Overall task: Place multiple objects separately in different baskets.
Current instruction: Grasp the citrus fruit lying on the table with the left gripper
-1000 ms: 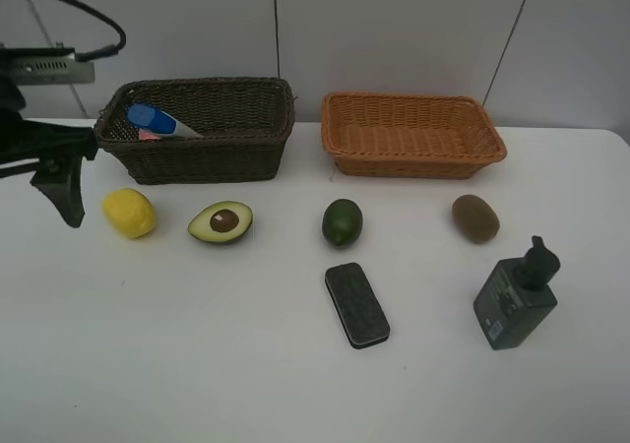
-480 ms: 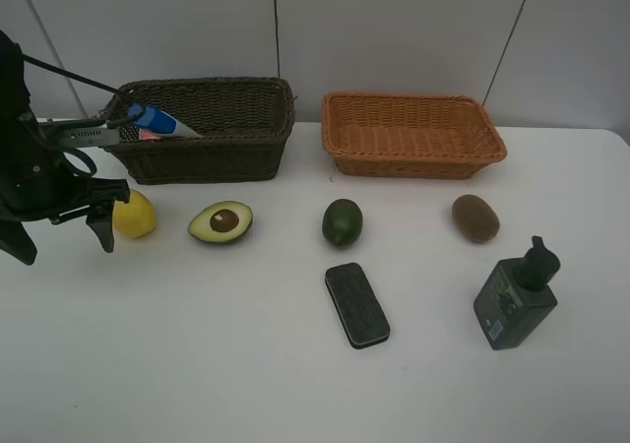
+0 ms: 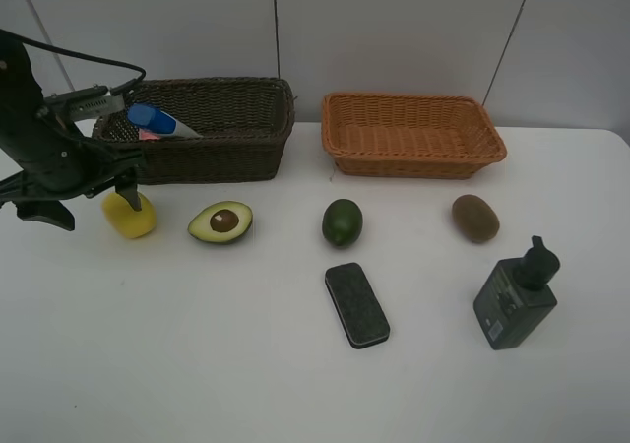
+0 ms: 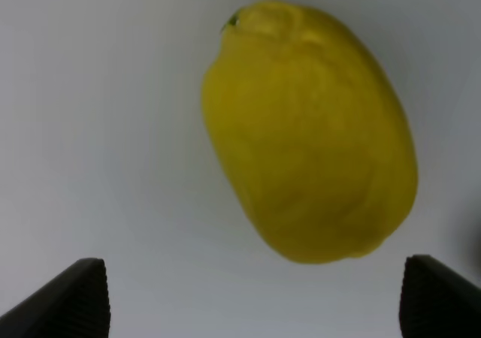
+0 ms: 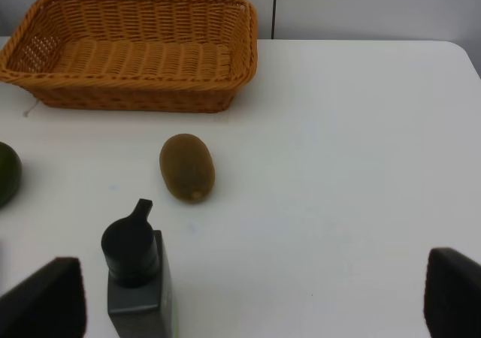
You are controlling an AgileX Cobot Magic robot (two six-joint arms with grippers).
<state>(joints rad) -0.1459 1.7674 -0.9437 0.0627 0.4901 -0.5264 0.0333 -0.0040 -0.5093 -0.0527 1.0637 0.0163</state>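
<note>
The left gripper isn't ready to close on the yellow lemon [image 3: 131, 217] [image 4: 310, 131] yet. Its fingers stop short of the lemon and would miss it now, so they need to first move about 4 cm down and about 3 cm across toward the lemon.
My left gripper [image 3: 89, 203] is open and hovers over the yellow lemon [image 3: 131, 217] at the table's left. In the left wrist view the lemon [image 4: 310, 131] lies beyond the open fingertips, untouched. The halved avocado [image 3: 220, 221], green lime [image 3: 342, 221], brown kiwi [image 3: 475, 218], black eraser [image 3: 356, 304] and dark-green pump bottle [image 3: 515, 295] lie on the table. The white blue-capped bottle [image 3: 157, 121] and a bit of the pink bottle [image 3: 148, 136] lie in the dark brown basket [image 3: 207, 158]. The tan basket [image 3: 413, 165] holds nothing. My right gripper [image 5: 248, 312] is open, short of the pump bottle [image 5: 135, 278] and kiwi [image 5: 187, 167].
Both baskets stand side by side at the back of the white table, against a grey wall. The tan basket [image 5: 135, 90] and the lime's edge [image 5: 6, 174] show in the right wrist view. The right arm is out of the exterior view.
My left arm has swung from the left table edge toward the lemon, and its open gripper now sits over it. The objects have not moved.
</note>
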